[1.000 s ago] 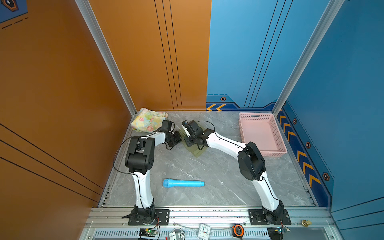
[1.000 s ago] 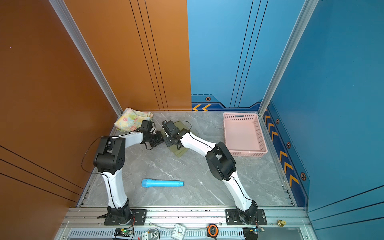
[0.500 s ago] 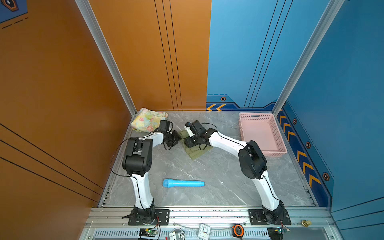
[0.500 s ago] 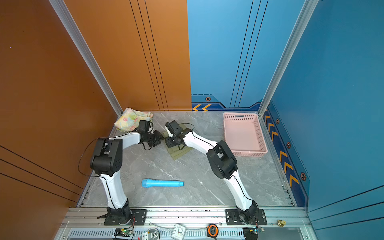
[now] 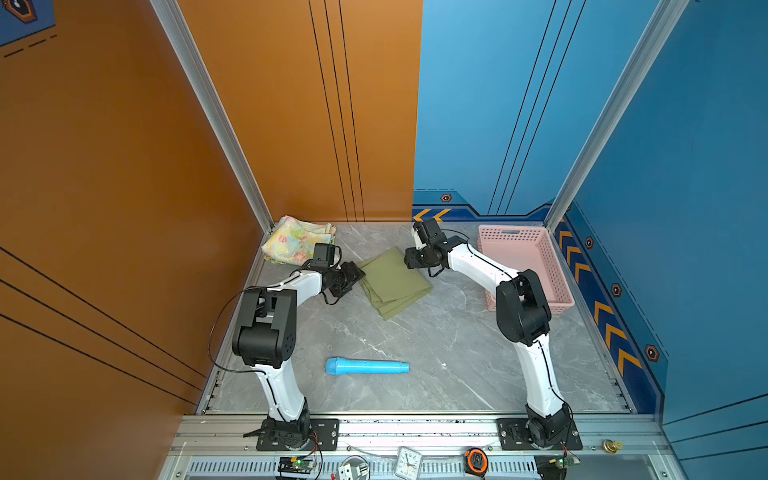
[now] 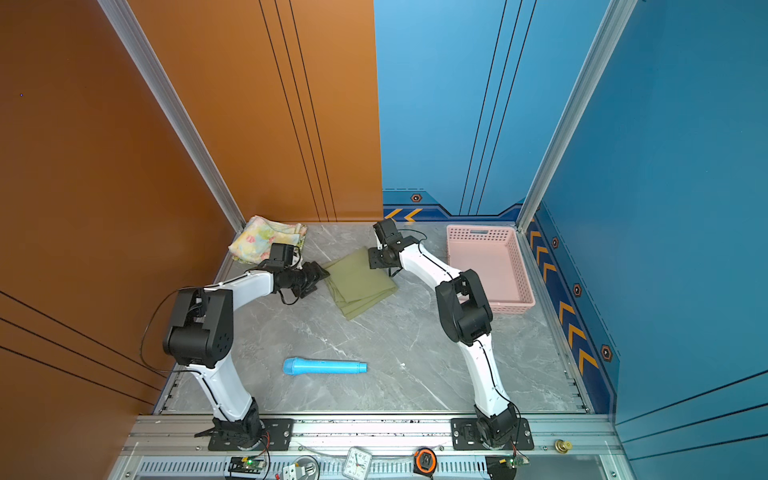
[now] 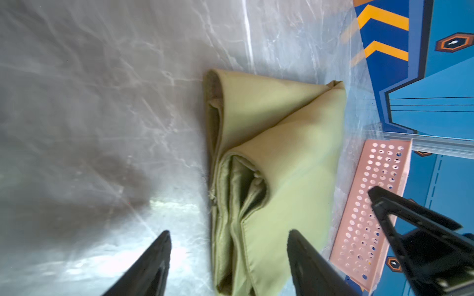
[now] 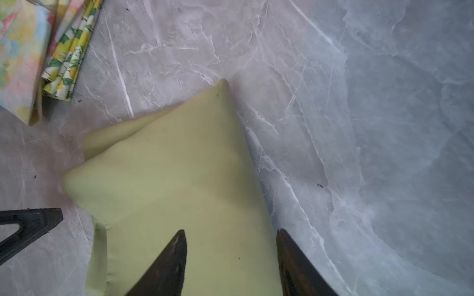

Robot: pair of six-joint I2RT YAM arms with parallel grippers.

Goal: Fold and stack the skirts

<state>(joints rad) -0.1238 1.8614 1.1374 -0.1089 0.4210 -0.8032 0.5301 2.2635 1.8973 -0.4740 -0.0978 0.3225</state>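
Observation:
I should next grab the folded olive green skirt's layered edge with my left gripper, all layers together, to stack the skirt still folded.
The plain olive green skirt point(image 5: 392, 282) point(image 6: 359, 282) lies folded in layers on the marble table. My left gripper point(image 5: 357, 272) point(image 6: 322, 274) is open at its left edge; in the left wrist view the folded layers point(image 7: 269, 166) reach between the spread jaws point(image 7: 228, 238), unclamped. My right gripper point(image 5: 409, 262) point(image 6: 372, 262) is open over the skirt's far right corner point(image 8: 179, 192), its jaws point(image 8: 230, 235) apart just above the cloth. The pastel flowered skirt point(image 5: 297, 243) point(image 6: 266, 241) point(image 8: 18, 51) lies folded in the back left corner, on top of the lemon-print skirt point(image 8: 68, 59).
A pink lattice basket point(image 5: 523, 266) point(image 6: 490, 266) point(image 7: 372, 205) stands at the back right beside the right arm. A light blue cylinder point(image 5: 368, 367) point(image 6: 324, 367) lies near the front middle. Orange and blue walls enclose the table on three sides.
Both grippers were close together over the olive skirt; they have opened and drawn apart, the right one going back and right. The skirt now lies flat and uncovered between them.

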